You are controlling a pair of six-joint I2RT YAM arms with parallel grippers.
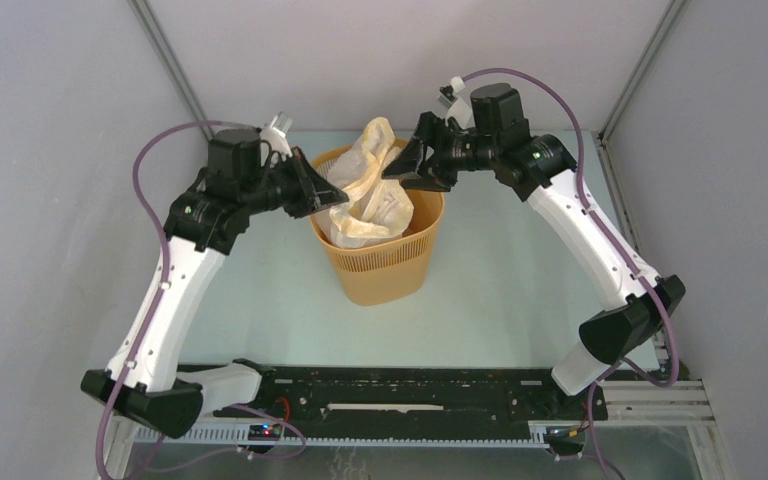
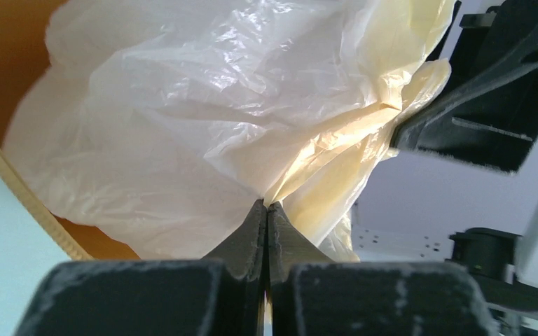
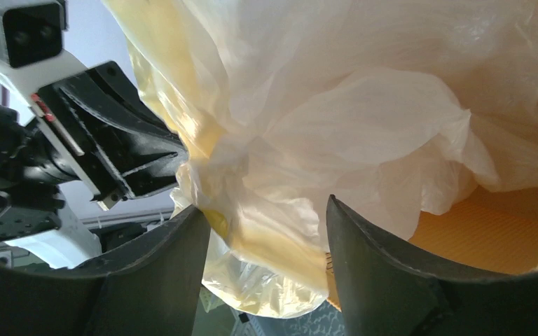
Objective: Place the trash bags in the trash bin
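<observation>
The trash bag's yellow hem (image 3: 274, 250) lies between both fingers and back past their ends, so it is time for my right gripper to close on the hem now.
The yellow-orange ribbed trash bin (image 1: 380, 262) stands upright mid-table. The crinkly cream trash bag (image 1: 370, 190) is bunched in its mouth and rises above the rim. My left gripper (image 1: 340, 197) is at the bin's left rim, shut on a fold of the bag (image 2: 203, 126); its tips (image 2: 267, 204) pinch the plastic. My right gripper (image 1: 392, 172) is at the bin's right rim, open, its fingers (image 3: 182, 245) either side of a bulge of the bag (image 3: 336, 126). The bin's inner wall (image 3: 476, 238) shows below the bag.
Grey enclosure walls with metal corner posts (image 1: 165, 55) surround the pale green table (image 1: 500, 290). A black rail (image 1: 400, 390) with cabling runs along the near edge between the arm bases.
</observation>
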